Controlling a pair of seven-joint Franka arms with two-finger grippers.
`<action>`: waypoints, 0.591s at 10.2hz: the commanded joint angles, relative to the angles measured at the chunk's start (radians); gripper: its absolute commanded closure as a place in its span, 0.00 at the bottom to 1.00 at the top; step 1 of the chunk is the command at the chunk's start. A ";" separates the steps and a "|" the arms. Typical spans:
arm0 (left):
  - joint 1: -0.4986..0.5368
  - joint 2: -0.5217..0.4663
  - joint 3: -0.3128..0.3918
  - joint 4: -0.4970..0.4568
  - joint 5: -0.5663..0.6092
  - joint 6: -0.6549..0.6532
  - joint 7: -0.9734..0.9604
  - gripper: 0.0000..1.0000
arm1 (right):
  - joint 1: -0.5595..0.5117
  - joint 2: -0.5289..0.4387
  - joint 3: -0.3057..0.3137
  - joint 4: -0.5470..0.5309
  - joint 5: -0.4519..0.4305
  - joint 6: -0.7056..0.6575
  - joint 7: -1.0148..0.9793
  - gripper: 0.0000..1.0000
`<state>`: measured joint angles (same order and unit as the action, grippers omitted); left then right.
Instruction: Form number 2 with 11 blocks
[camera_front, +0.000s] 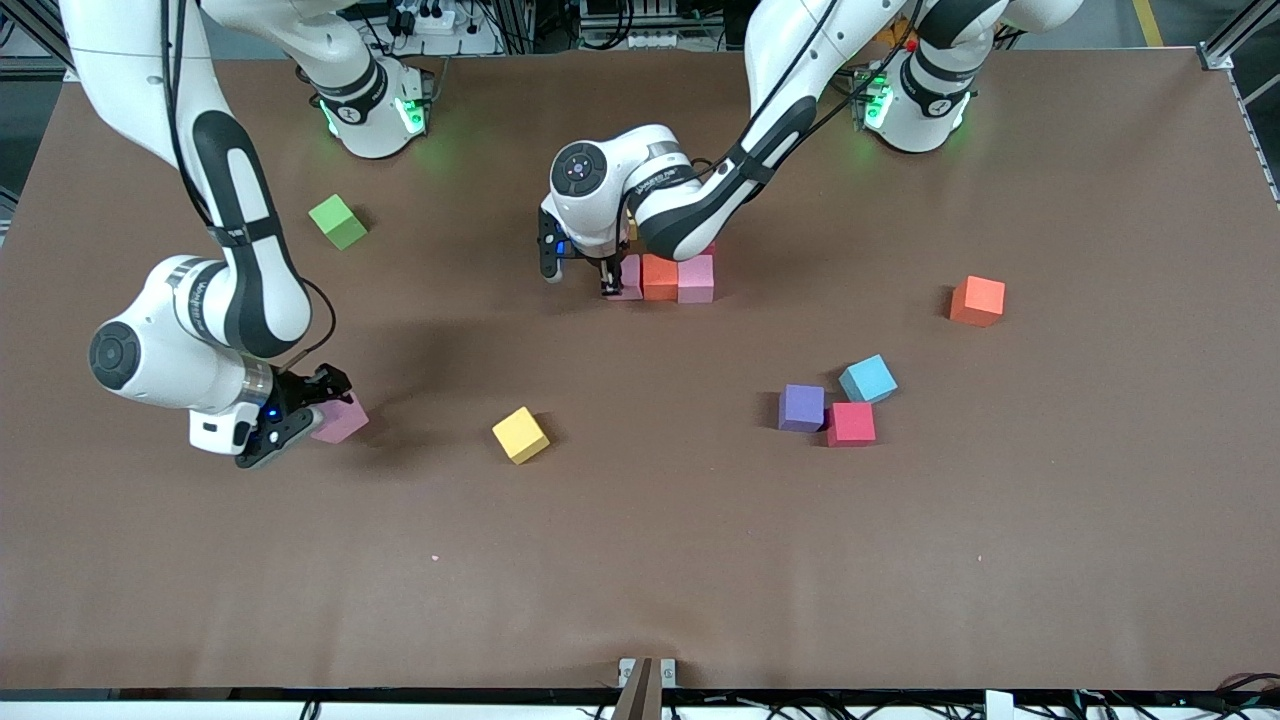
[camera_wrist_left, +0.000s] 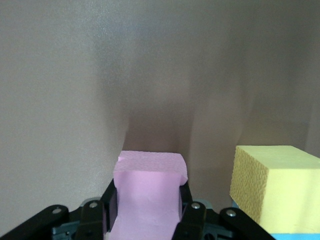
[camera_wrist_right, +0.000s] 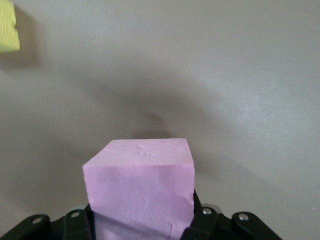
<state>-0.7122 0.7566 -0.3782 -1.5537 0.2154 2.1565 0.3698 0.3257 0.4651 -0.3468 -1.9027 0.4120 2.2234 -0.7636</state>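
My left gripper opens now, since the pink block (camera_front: 632, 278) (camera_wrist_left: 148, 200) has its base on the tabletop beside the orange block, so it would stand.
A row of blocks, pink (camera_front: 631, 277), orange (camera_front: 659, 277) and pink (camera_front: 696, 279), lies at mid-table under the left arm's hand. My left gripper (camera_front: 611, 284) is shut on the end pink block (camera_wrist_left: 148, 172), squeezing it, and a yellow block (camera_wrist_left: 274, 184) stands beside it. Any more of the number 2 is hidden by that hand. My right gripper (camera_front: 303, 420) is shut on another pink block (camera_front: 340, 418) (camera_wrist_right: 141, 192) low over the table toward the right arm's end. Loose blocks: yellow (camera_front: 520, 435), purple (camera_front: 801, 407), light blue (camera_front: 867, 379), red (camera_front: 851, 423), orange (camera_front: 977, 301).
A green cube (camera_front: 338, 222) sits near the right arm's base. The left arm's forearm stretches low over the table from its base to the row. The loose yellow block (camera_wrist_right: 7, 26) also shows in the right wrist view.
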 joint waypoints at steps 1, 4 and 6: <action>-0.001 0.001 0.004 0.000 -0.004 0.008 0.015 0.50 | -0.004 -0.034 -0.004 0.002 0.007 -0.019 0.119 0.81; 0.002 -0.006 0.002 0.003 -0.005 0.008 0.004 0.00 | 0.002 -0.060 -0.004 0.002 -0.004 -0.088 0.266 0.81; 0.010 -0.031 0.001 0.003 -0.019 -0.003 -0.006 0.00 | 0.038 -0.063 -0.004 -0.002 -0.005 -0.093 0.332 0.81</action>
<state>-0.7076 0.7561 -0.3780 -1.5451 0.2154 2.1605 0.3677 0.3335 0.4277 -0.3503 -1.8930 0.4113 2.1412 -0.4949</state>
